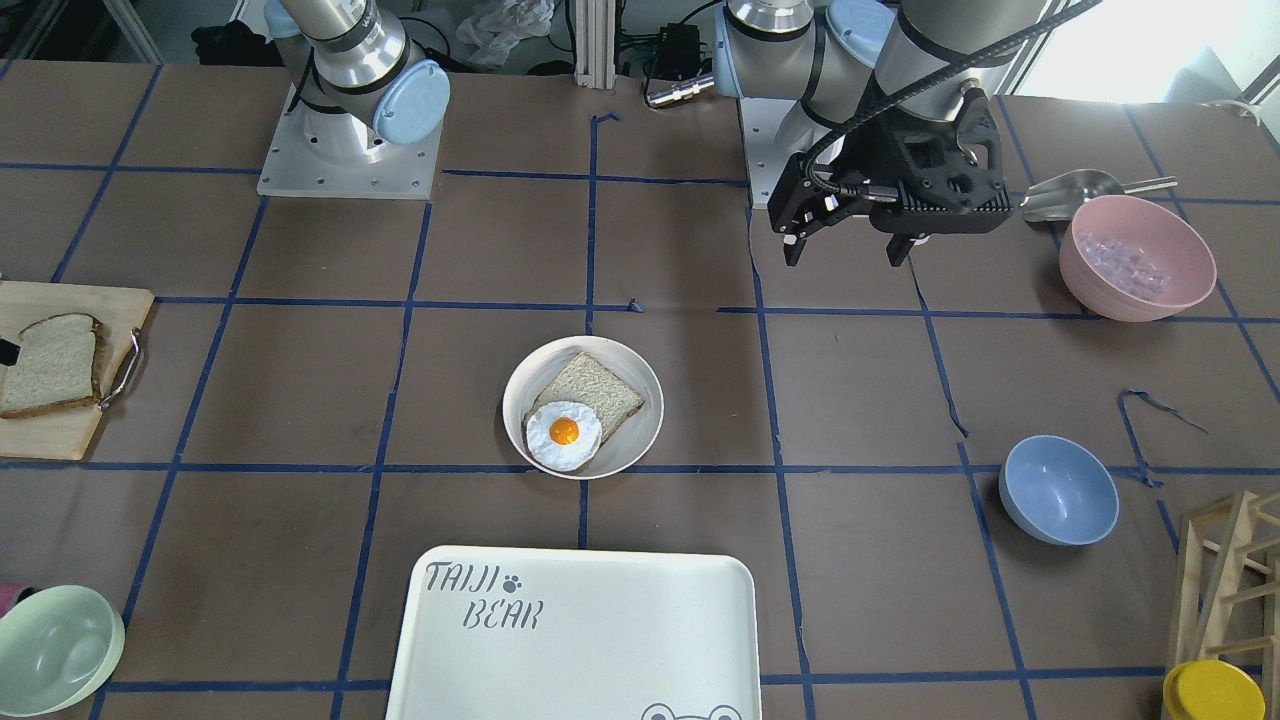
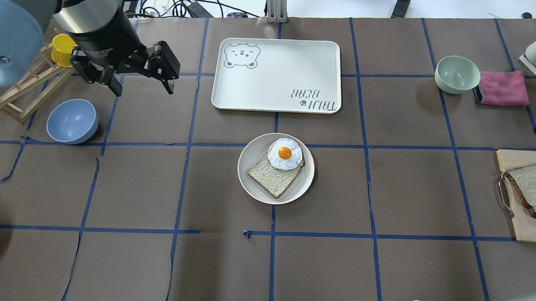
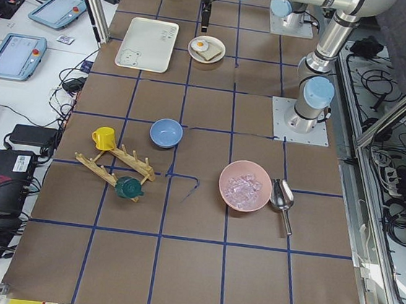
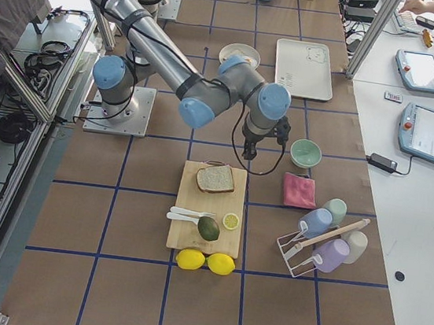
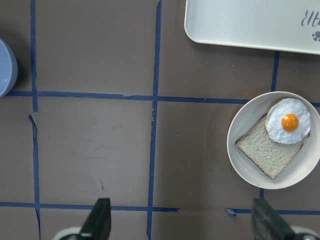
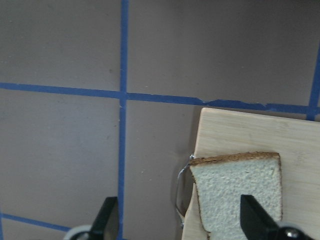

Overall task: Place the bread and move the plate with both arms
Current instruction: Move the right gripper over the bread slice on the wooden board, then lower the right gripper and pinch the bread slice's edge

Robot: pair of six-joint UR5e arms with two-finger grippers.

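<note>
My right gripper takes hold of the bread by its crust edge next, to lay the bread over the fried egg on the plate.
The bread, a pale slice with a dark crust, lies on a wooden cutting board at the table's right end; it also shows in the right wrist view. My right gripper is open and empty, above the board's edge beside the slice. The plate sits mid-table and holds a tanner slice with a fried egg on it. My left gripper is open and empty, high above the table well to the left of the plate.
The "TAIJI BEAR" tray lies just beyond the plate. A blue bowl and a wooden rack are at the left. A green bowl and pink cloth are far right. A pink bowl stands near the left arm's base.
</note>
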